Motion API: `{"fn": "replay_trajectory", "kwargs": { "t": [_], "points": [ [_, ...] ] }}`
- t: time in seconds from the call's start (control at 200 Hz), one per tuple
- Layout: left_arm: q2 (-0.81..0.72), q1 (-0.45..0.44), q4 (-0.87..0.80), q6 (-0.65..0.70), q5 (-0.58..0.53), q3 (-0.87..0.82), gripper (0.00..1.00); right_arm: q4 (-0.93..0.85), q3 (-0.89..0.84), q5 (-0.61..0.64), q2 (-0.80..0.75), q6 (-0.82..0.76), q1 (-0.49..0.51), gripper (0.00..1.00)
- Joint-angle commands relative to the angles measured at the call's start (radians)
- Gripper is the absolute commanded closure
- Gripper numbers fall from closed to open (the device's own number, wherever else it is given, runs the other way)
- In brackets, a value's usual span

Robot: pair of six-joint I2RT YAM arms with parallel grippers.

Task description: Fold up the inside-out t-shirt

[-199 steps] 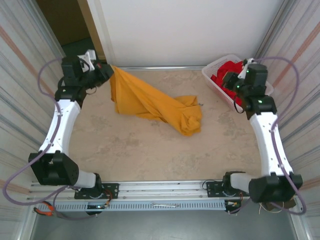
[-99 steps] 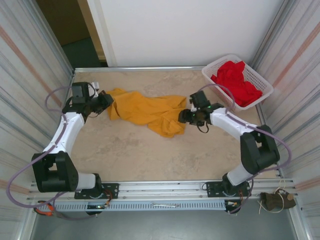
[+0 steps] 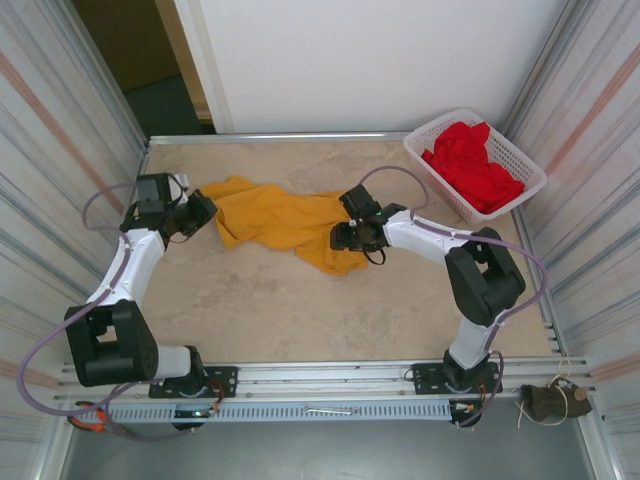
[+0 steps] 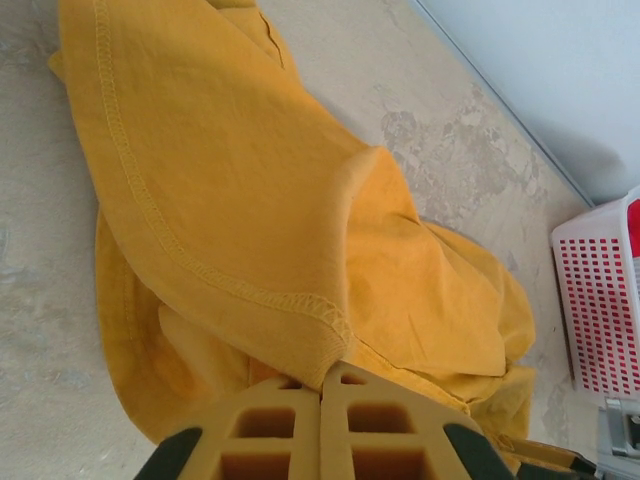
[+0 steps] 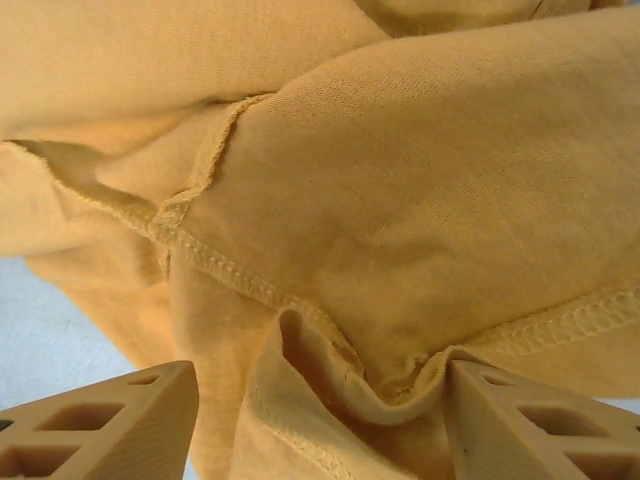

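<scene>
I will next grab the raised stitched fold (image 3: pixel 337 240) with my right gripper, opposite the t-shirt's hem in my left gripper, to stretch and spread the inside-out t-shirt (image 3: pixel 285 218) for folding.
The inside-out t-shirt (image 3: pixel 285 218) is mustard yellow and lies crumpled across the middle of the table, its seams showing. My left gripper (image 3: pixel 203 212) is shut on the shirt's left edge. In the left wrist view the closed gripper (image 4: pixel 325 395) pinches a stitched hem of the shirt (image 4: pixel 250 200). My right gripper (image 3: pixel 341 238) is low over the shirt's right end. In the right wrist view its fingers (image 5: pixel 110 420) stand wide apart, and a raised fold of the shirt (image 5: pixel 330 360) lies between them, not clamped.
A white basket (image 3: pixel 432 124) holding a bright red garment (image 3: pixel 472 163) stands at the back right corner; its wall (image 4: pixel 600 300) also shows in the left wrist view. Corrugated walls close in both sides. A metal rail runs along the near edge.
The left arm has brought the held shirt edge down from the back left corner to the table. The right arm swung from the basket to the shirt's right end and its jaws opened.
</scene>
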Motion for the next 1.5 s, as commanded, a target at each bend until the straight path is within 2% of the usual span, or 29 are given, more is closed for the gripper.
{"fn": "replay_trajectory", "kwargs": {
  "t": [0.0,0.07,0.13,0.245,0.336,0.476,0.576,0.716,0.982,1.102,1.222,1.373,1.498],
  "points": [
    [-0.027,0.015,0.019,0.023,0.020,-0.015,1.00,-0.039,0.033,0.038,0.034,0.021,0.006,0.53],
    [-0.030,0.019,0.020,0.023,0.024,-0.021,1.00,-0.050,0.035,0.044,0.031,0.016,0.006,0.75],
    [-0.034,0.024,0.019,0.025,0.030,-0.023,1.00,-0.060,0.030,0.052,0.012,0.011,-0.002,1.00],
    [-0.039,0.043,0.039,0.001,0.057,-0.007,1.00,-0.068,0.030,0.065,-0.111,-0.009,-0.059,1.00],
    [-0.019,0.059,0.083,-0.059,0.095,0.082,1.00,-0.041,0.079,0.018,-0.237,-0.033,-0.162,1.00],
    [0.070,0.060,0.119,-0.184,0.172,0.386,1.00,-0.005,0.279,-0.126,-0.370,-0.046,-0.352,1.00],
    [0.118,0.060,0.136,-0.279,0.230,0.614,1.00,0.014,0.438,-0.185,-0.449,-0.026,-0.444,1.00],
    [0.099,0.060,0.147,-0.357,0.253,0.802,1.00,0.046,0.527,-0.202,-0.583,-0.001,-0.503,1.00],
    [-0.113,0.060,0.213,-0.414,0.159,0.786,1.00,0.079,0.538,-0.131,-0.848,-0.011,-0.504,1.00],
    [-0.121,0.059,0.166,-0.385,0.129,0.806,1.00,0.038,0.596,-0.135,-0.824,-0.025,-0.504,1.00],
    [-0.069,0.060,0.145,-0.369,0.116,0.748,1.00,0.036,0.556,-0.167,-0.731,-0.009,-0.504,1.00],
    [0.119,0.060,0.135,-0.334,0.150,0.711,1.00,0.077,0.472,-0.187,-0.564,0.008,-0.506,1.00],
    [0.324,0.062,0.152,-0.331,0.210,0.804,1.00,0.091,0.522,-0.223,-0.373,0.013,-0.510,1.00]
  ]
}}
